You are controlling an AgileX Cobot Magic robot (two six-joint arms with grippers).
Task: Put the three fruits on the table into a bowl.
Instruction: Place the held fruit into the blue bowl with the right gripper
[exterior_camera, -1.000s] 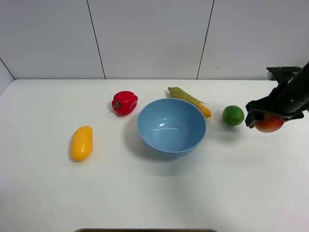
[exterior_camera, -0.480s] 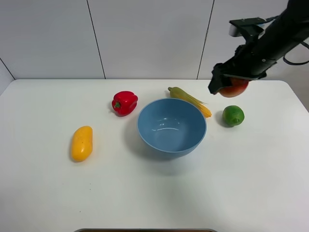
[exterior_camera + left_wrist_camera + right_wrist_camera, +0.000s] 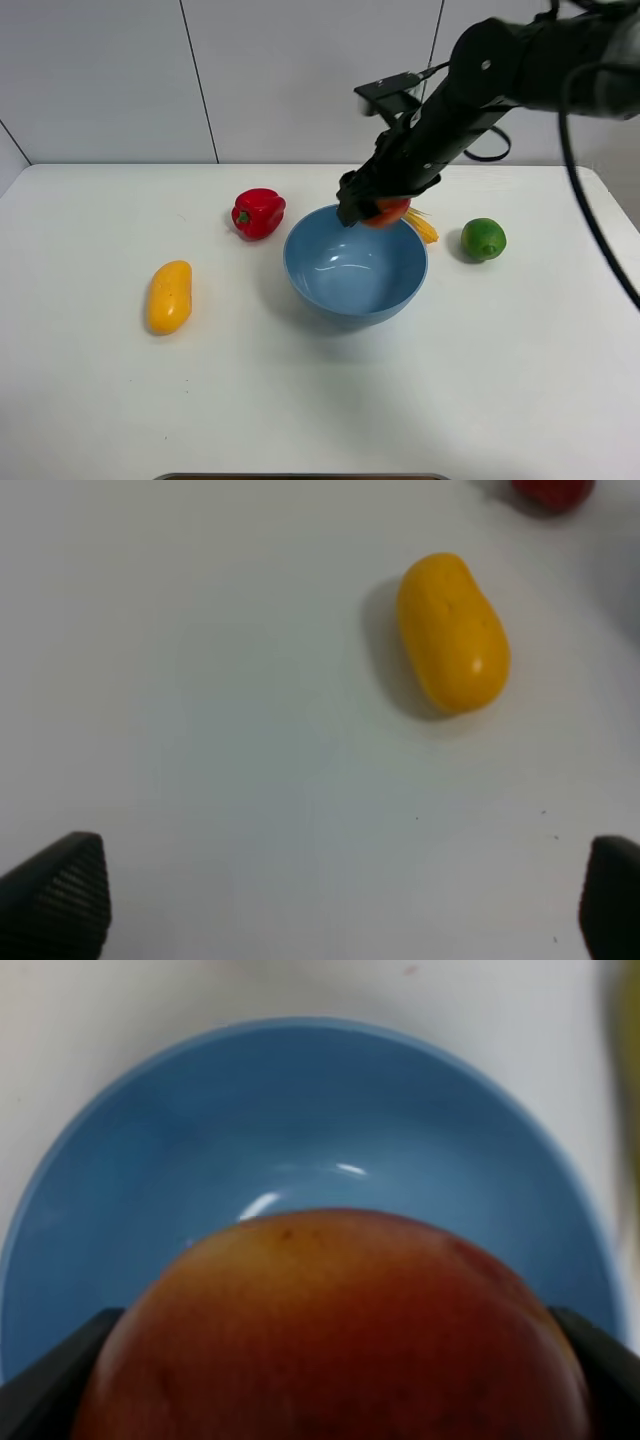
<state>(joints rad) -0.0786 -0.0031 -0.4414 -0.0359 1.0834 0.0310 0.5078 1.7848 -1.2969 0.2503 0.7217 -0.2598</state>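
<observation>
My right gripper now keeps holding the red-orange fruit until it is lower in the bowl, since it hangs high over the bowl's opening.
My right gripper (image 3: 375,212) is shut on the round red-orange fruit (image 3: 388,211) and holds it in the air over the far rim of the light-blue bowl (image 3: 318,275). In the right wrist view the fruit (image 3: 330,1330) fills the foreground with the bowl's empty inside (image 3: 300,1150) beneath it. The green lime (image 3: 483,239) lies on the white table (image 3: 320,400) to the right of the bowl. The yellow-orange mango (image 3: 169,296) lies at the left; the left wrist view shows it (image 3: 453,646) ahead of my open, empty left gripper (image 3: 345,900).
A red bell pepper (image 3: 258,212) stands left of the bowl's far side. A yellow-green corn cob (image 3: 422,225) lies behind the bowl, partly hidden by my right arm. A panelled white wall stands behind the table.
My right arm has lifted the red-orange fruit from the table at the far right, carried it up and leftward past the lime, and now holds it over the bowl's far rim.
</observation>
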